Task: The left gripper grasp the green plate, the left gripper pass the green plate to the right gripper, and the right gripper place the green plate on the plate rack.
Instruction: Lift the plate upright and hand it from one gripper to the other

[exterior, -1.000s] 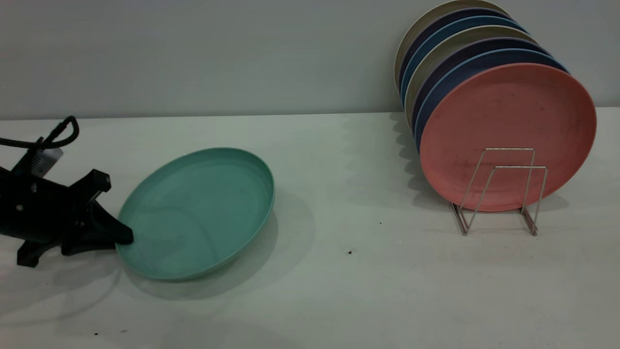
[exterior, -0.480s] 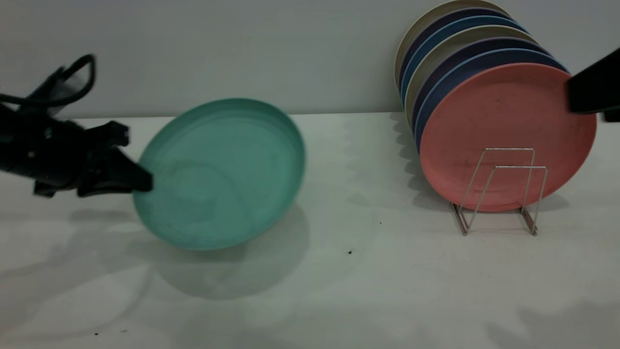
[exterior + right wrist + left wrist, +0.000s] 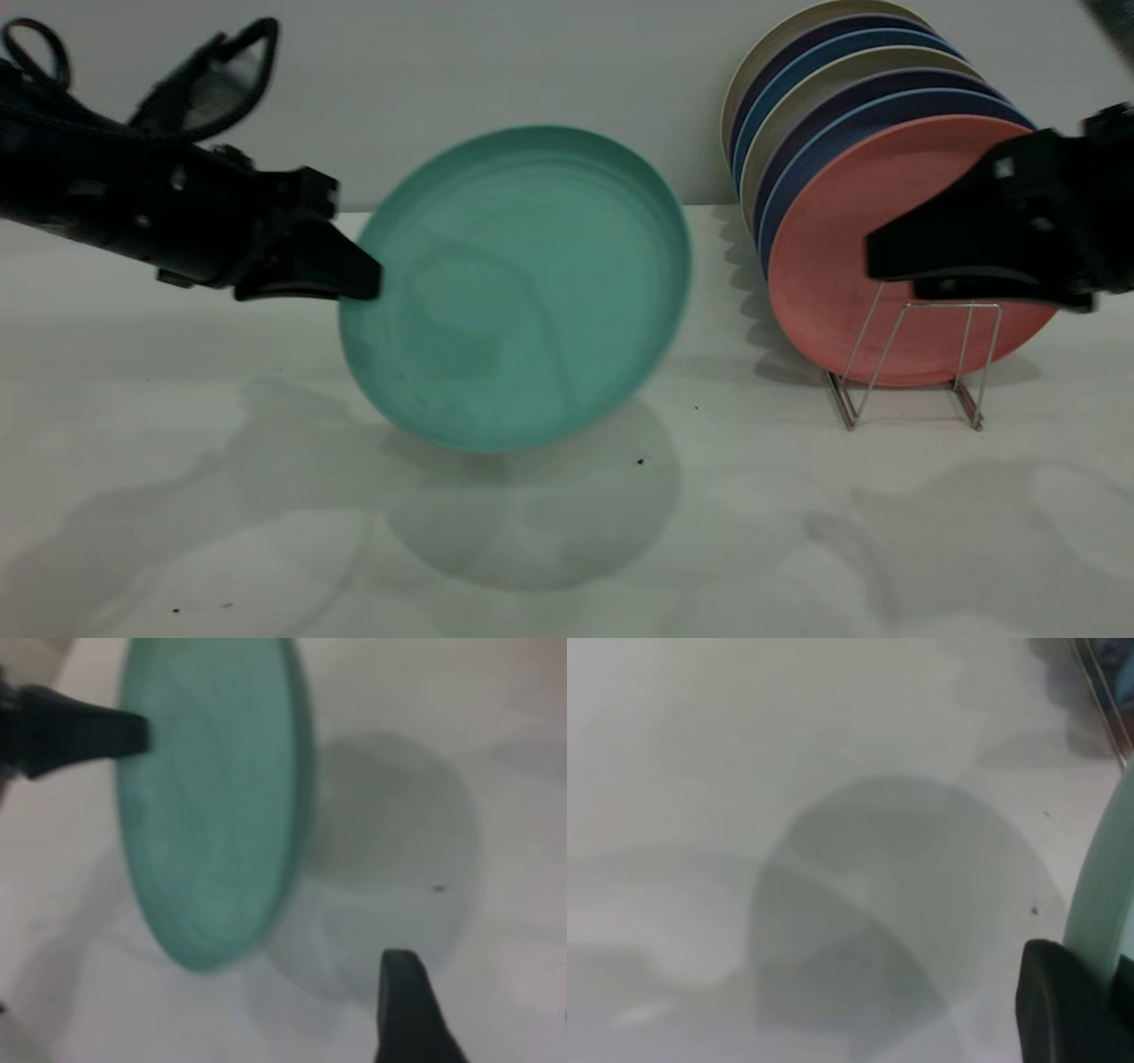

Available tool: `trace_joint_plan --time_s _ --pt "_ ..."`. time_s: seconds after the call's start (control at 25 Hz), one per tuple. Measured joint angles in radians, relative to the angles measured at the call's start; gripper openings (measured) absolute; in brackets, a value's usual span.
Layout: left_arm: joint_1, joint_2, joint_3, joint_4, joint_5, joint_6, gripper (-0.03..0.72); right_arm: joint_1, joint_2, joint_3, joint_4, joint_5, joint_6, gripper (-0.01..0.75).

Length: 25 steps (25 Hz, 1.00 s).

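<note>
My right gripper grabs the green plate by its free rim (image 3: 681,250) opposite my left gripper's hold next, to place the plate on the plate rack (image 3: 952,306).
The green plate (image 3: 523,283) hangs in the air over the middle of the table, tilted up with its face toward the exterior camera. My left gripper (image 3: 370,285) is shut on its left rim. In the left wrist view the plate's rim (image 3: 1099,895) runs between my left gripper's black fingers (image 3: 1059,1010). My right gripper (image 3: 890,270) is open and hovers at the right, in front of the pink plate, about half a plate's width from the green one. The right wrist view shows the green plate (image 3: 213,806) at a slant and one of my right gripper's fingers (image 3: 403,1010). The plate rack (image 3: 952,306) stands at the back right.
Several plates stand upright in the rack, with a salmon-pink plate (image 3: 842,221) foremost and blue, dark and beige ones (image 3: 797,97) behind. Two wire loops stand bare in front of the pink plate. A grey wall runs along the table's back edge.
My left gripper has lifted the green plate off the table and carried it up and to the right. My right gripper has come in from the right edge.
</note>
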Motion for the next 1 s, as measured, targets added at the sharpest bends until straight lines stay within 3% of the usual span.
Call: trace_joint_plan --time_s 0.28,0.64,1.0 --pt "-0.078 0.0 0.0 -0.004 -0.036 -0.001 0.013 0.0 0.085 -0.03 0.003 0.081 -0.008 0.441" --pt "-0.172 0.0 0.0 -0.047 -0.041 -0.008 0.013 0.05 0.086 -0.033 0.002 0.075 -0.02 0.441" --pt "-0.244 0.0 -0.011 -0.056 -0.017 -0.009 0.013 0.05 0.086 -0.033 0.002 0.053 -0.023 0.441"
